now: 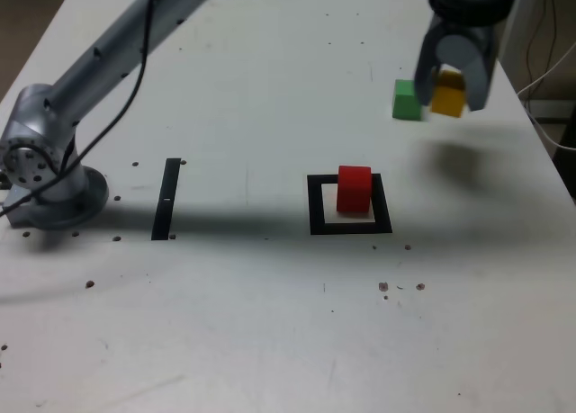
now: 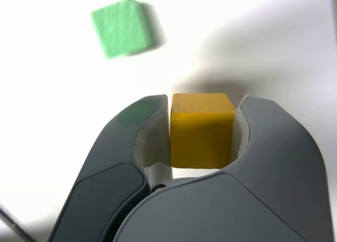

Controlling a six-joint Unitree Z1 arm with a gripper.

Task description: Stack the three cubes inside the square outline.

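I need to keep the yellow cube in my gripper until I have moved it about 15 cm across, over the red cube, and lowered it about 2 cm; it is too early to let go. The yellow cube is hanging over bare table, far to the side.
The red cube stands inside the black square outline near the table's middle. At the far right of the exterior view my gripper is shut on the yellow cube, held a little above the table, with its shadow below. In the wrist view the yellow cube sits squarely between both fingers of my gripper. The green cube rests on the table just to the exterior view's left of the gripper, apart from it; it also shows in the wrist view as the green cube.
A straight black strip lies on the table at the exterior view's left, beside the arm's base. The table's right edge runs close to the gripper, with cables beyond it.
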